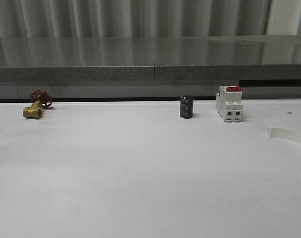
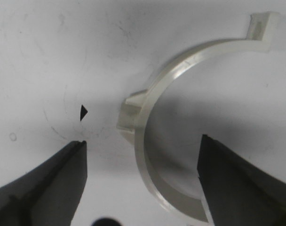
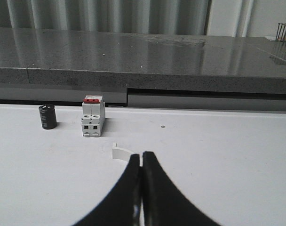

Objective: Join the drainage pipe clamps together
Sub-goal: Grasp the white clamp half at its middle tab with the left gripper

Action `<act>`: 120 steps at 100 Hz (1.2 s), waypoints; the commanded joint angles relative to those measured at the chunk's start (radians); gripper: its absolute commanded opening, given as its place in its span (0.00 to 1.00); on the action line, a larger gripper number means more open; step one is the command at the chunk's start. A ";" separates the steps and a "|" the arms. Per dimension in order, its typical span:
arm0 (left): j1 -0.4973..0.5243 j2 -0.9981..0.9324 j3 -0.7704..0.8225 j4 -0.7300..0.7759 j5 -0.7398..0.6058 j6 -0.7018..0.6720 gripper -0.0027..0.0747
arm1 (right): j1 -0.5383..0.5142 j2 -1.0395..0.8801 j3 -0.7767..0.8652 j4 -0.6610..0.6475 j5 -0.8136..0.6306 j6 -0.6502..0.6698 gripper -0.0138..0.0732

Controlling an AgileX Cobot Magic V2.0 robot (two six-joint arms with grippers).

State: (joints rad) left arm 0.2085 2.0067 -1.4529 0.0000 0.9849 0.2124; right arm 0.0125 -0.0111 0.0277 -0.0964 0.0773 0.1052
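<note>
I need to lower my left gripper about 3 cm and move it about 2 cm toward the tab before I close it on the clamp's middle tab (image 2: 130, 115). Its fingers stop short of the tab in the left wrist view.
One white drainage pipe clamp (image 2: 171, 70) lies on the white table under my left gripper (image 2: 143, 140). That gripper is open, and its dark fingers (image 2: 53, 183) straddle the lower stretch of the arc without touching it. The clamp's outer tab sticks out towards the left finger. A second drainage pipe clamp (image 1: 289, 135) rests on the table, cut off by the front view's right edge. My right gripper (image 3: 142, 155) is shut but empty, with this clamp (image 3: 122, 153) beyond its fingertips. The flanged end pokes out beside the left finger.
Along the back of the table stand a white breaker with a red top (image 1: 228, 103) (image 3: 92, 116), a black cylinder (image 1: 186, 107) (image 3: 47, 116), and a brass valve with a red handle (image 1: 35, 105). A grey stone ledge (image 1: 150, 64) runs behind them.
</note>
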 commanded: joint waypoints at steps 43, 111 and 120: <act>0.002 0.045 -0.068 -0.019 -0.070 0.004 0.67 | 0.003 -0.017 -0.017 -0.008 -0.085 -0.003 0.08; 0.002 0.045 -0.068 -0.019 -0.088 0.004 0.07 | 0.003 -0.017 -0.017 -0.008 -0.085 -0.003 0.08; 0.002 0.026 -0.068 -0.019 -0.093 0.004 0.02 | 0.003 -0.017 -0.017 -0.008 -0.085 -0.003 0.08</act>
State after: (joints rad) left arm 0.2085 2.1093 -1.4945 -0.0162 0.9083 0.2171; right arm 0.0125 -0.0111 0.0277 -0.0964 0.0773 0.1052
